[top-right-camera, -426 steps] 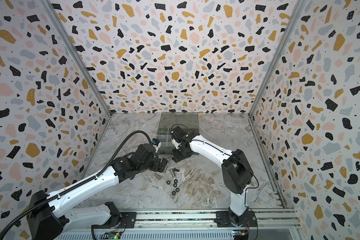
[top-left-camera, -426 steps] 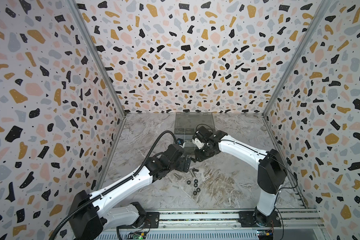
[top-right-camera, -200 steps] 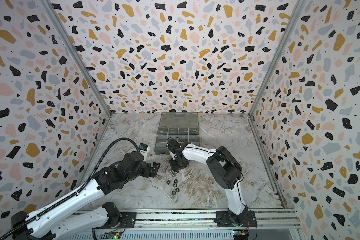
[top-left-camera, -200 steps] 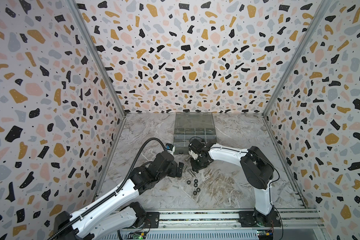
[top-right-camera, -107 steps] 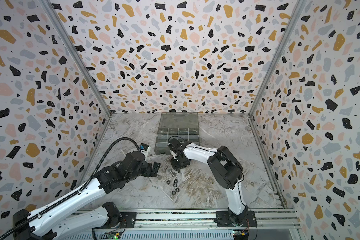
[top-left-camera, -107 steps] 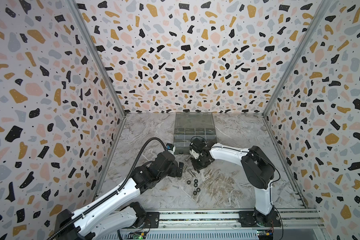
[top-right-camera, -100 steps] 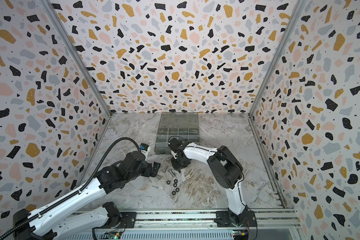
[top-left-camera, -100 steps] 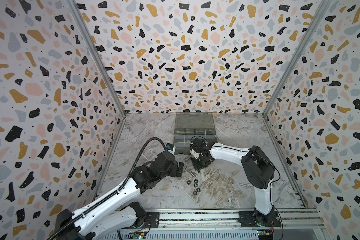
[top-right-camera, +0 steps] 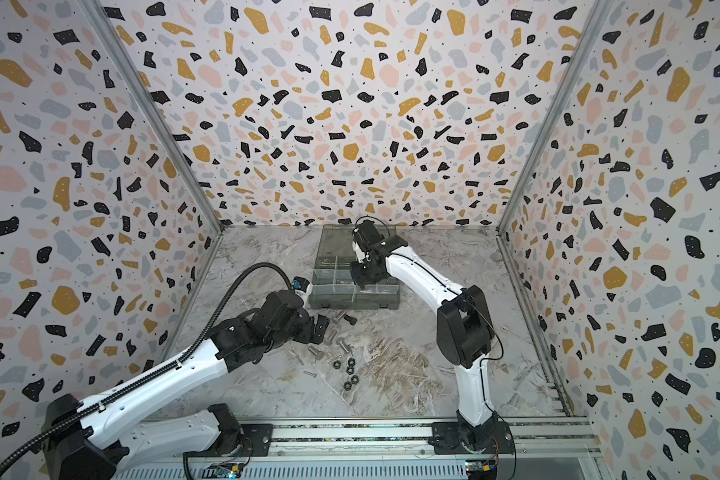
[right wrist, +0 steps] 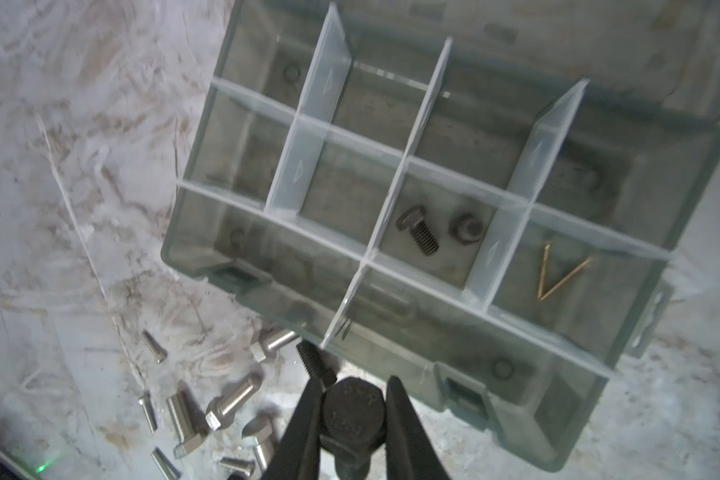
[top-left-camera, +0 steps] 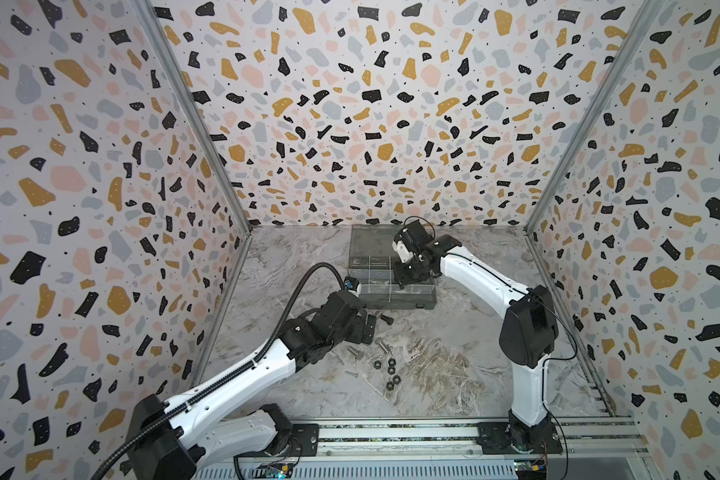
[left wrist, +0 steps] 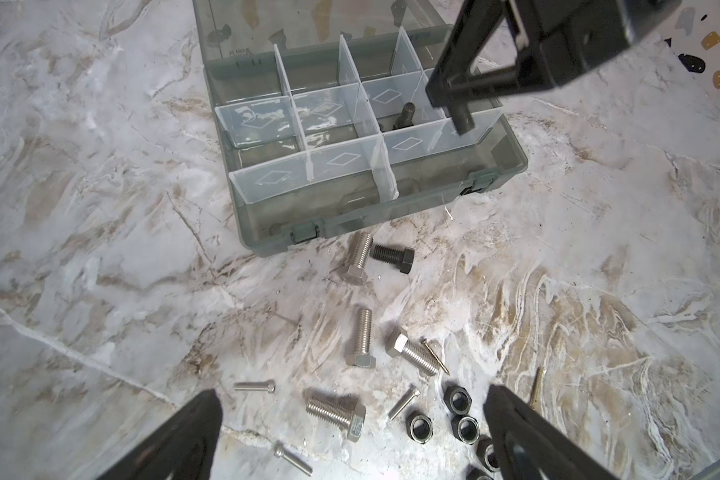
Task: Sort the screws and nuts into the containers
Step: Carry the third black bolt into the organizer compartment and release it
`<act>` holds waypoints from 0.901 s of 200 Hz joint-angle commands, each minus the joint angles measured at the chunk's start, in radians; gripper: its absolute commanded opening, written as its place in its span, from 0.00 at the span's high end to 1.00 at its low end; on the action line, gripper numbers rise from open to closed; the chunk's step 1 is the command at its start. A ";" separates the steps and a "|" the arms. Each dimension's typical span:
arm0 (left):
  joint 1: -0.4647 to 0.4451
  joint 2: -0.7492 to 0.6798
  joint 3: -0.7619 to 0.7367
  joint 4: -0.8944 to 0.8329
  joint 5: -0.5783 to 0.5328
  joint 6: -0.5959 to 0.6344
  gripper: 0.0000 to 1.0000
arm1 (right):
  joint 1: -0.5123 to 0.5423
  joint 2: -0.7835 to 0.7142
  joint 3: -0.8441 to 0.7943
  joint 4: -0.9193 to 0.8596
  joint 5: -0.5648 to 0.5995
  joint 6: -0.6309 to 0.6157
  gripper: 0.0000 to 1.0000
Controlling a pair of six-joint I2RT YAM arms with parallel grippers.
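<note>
The black screws' section of the box lies beyond the hex-head screw. My right gripper should keep hold of this screw and move about 8 cm outward and about 6 cm down before letting go, or the screw would come down at the box's front.
My right gripper (right wrist: 352, 409) is shut on a black hex-head screw (right wrist: 352, 415), held by its head over the front of the smoky-grey organiser box (right wrist: 391, 349); both top views show this gripper (top-left-camera: 404, 282) (top-right-camera: 362, 283) above the containers. One compartment holds two black screws (right wrist: 418, 230), and another holds two thin brass-coloured screws (right wrist: 558, 276). My left gripper (left wrist: 352, 397) hangs open over loose silver screws (left wrist: 362, 336), a black screw (left wrist: 393, 255) and several black nuts (left wrist: 420, 428) on the table before the box (top-left-camera: 391, 300).
The box lid (top-left-camera: 373, 241) lies flat behind the box, near the back wall. Patterned walls close in the marble table (top-left-camera: 454, 365) on three sides. A metal rail (top-left-camera: 391, 434) carrying both arm bases runs along the front edge.
My right gripper closed on the black screw in front of the box, then rose and moved back over the compartments. My left gripper edged back and right towards the box, still open.
</note>
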 commanded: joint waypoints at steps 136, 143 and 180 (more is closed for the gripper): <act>0.071 0.133 0.116 0.037 0.042 0.110 0.00 | -0.095 0.255 0.298 -0.086 -0.076 -0.054 0.62; 0.074 0.133 0.113 0.036 0.041 0.112 0.00 | -0.093 0.234 0.283 -0.090 -0.073 -0.059 0.62; 0.077 0.126 0.095 0.041 0.058 0.110 0.00 | -0.054 0.082 0.128 -0.079 -0.043 -0.100 0.62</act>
